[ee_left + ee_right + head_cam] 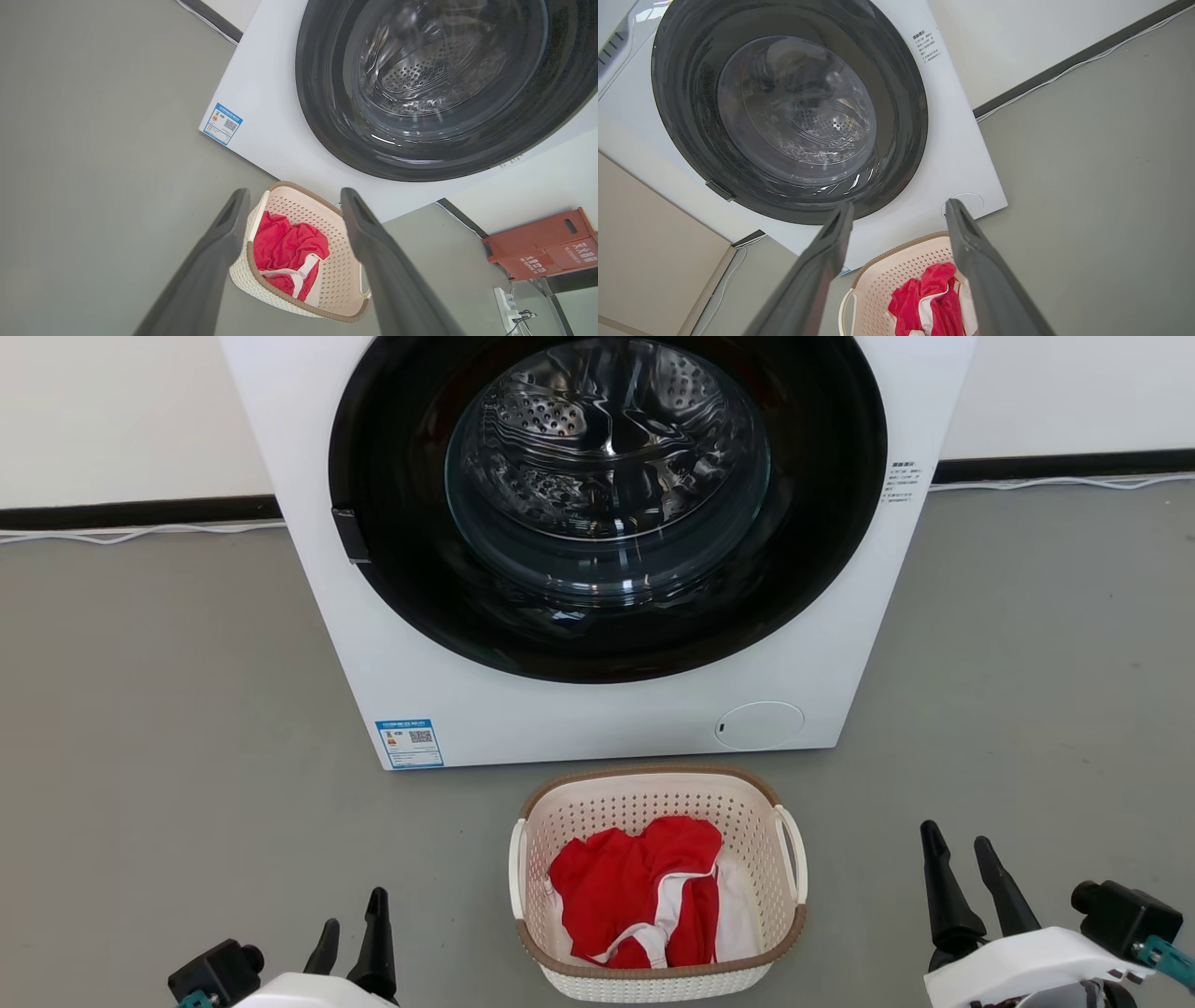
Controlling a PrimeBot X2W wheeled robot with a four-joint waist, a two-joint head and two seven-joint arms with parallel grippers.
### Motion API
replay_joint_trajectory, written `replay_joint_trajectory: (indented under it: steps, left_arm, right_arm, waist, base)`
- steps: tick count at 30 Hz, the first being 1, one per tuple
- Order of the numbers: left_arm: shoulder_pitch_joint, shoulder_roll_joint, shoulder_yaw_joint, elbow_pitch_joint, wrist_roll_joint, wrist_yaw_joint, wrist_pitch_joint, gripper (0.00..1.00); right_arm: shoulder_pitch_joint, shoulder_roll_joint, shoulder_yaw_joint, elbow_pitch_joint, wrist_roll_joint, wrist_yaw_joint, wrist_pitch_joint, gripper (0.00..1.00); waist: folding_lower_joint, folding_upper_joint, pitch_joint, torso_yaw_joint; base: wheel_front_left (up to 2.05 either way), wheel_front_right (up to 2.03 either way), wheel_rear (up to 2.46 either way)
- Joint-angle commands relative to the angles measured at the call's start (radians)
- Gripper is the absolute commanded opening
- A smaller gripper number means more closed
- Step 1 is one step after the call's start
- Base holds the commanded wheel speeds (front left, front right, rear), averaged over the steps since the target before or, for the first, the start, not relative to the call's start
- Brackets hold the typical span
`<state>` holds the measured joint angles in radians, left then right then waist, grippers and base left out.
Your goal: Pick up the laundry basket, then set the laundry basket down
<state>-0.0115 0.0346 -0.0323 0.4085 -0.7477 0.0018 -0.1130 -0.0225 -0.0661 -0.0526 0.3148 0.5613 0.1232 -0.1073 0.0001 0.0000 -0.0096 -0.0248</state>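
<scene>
The laundry basket has loose clothes (639,890) inside its open top that would spill if the basket tipped, so my left gripper needs to pick up the basket by its white side handle (517,868) next.
The laundry basket (560,821) stands on the grey floor just in front of the washing machine, cream-white and perforated with a brown rim and white side handles; a red and white garment (635,887) lies inside. My left gripper (353,910) is open at the lower left, well to the basket's left and apart from it. At the lower right my right gripper (957,845) is open too, clear of the basket's right handle. In the left wrist view the laundry basket (336,233) sits between and beyond my fingers. The right wrist view shows the laundry basket (887,275) low down, partly cut off.
A white washing machine (467,691) with its dark round door shut stands directly behind the basket. Grey floor (168,756) spreads to both sides. A white cable and dark skirting run along the back wall. A red box (542,245) and a power strip (507,308) sit off to one side.
</scene>
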Motion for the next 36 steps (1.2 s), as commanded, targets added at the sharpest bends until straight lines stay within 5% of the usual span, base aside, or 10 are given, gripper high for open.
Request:
replay_joint_trajectory:
  steps: [1,36]
  left_arm:
    - [-0.051,0.009,0.015,-0.02,0.037,0.013,-0.013,1.0]
    - [-0.024,0.014,0.004,-0.087,0.511,0.047,-0.116,1.0]
  right_arm:
    - [-0.038,-0.016,0.02,-0.018,-0.041,0.005,-0.019,1.0]
    - [-0.033,-0.03,0.011,0.03,-0.506,0.007,-0.122,1.0]
  waist:
    - [-0.0001,0.0,0.0,0.001]
    - [-0.0001,0.0,-0.001,-0.001]
  base:
    - [0.0,0.0,0.0]
    - [0.0,0.0,0.0]
